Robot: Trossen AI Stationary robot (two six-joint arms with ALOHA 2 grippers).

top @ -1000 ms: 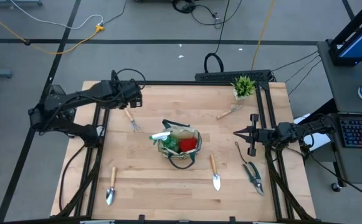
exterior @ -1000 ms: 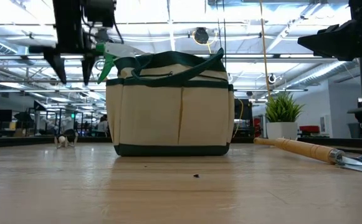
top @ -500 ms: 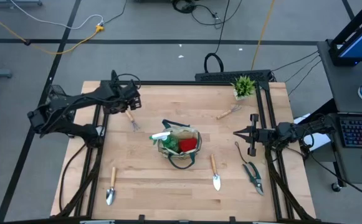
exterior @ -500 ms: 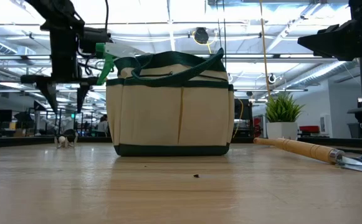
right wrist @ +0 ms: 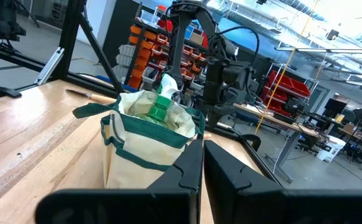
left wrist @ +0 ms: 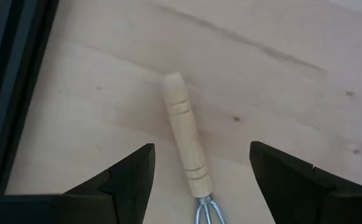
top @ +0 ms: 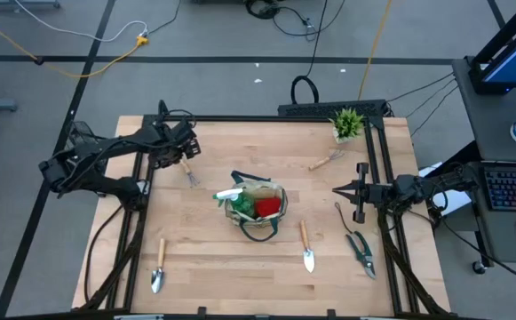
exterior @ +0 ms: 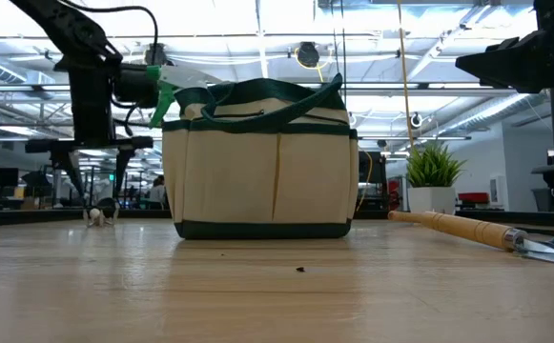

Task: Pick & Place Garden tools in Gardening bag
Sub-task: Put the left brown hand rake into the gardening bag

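The left wrist view shows bare tabletop between my left gripper's fingers and the rake's wooden handle below, so the gripper comes down before it closes.
The tan gardening bag (top: 256, 208) stands at the table's middle, also in the low view (exterior: 262, 162) and the right wrist view (right wrist: 144, 144). A green spray bottle (top: 232, 195) and a red glove (top: 268, 206) sit in it. A wooden-handled rake (top: 187, 172) lies flat on the table at the far left. My left gripper (top: 179, 153) hovers open above its handle (left wrist: 184, 134), one finger on either side, not touching. My right gripper (top: 337, 189) is shut and empty, held above the table to the right of the bag.
One trowel (top: 158, 267) lies at the near left and another (top: 305, 246) in front of the bag. Pruning shears (top: 360, 249) lie at the near right. A small wooden-handled tool (top: 326, 160) lies beside the potted plant (top: 347, 123) at the far right.
My left gripper has come down toward the rake's handle and drifted a little toward the table's left and near edges. It has stayed open. The rake has not moved.
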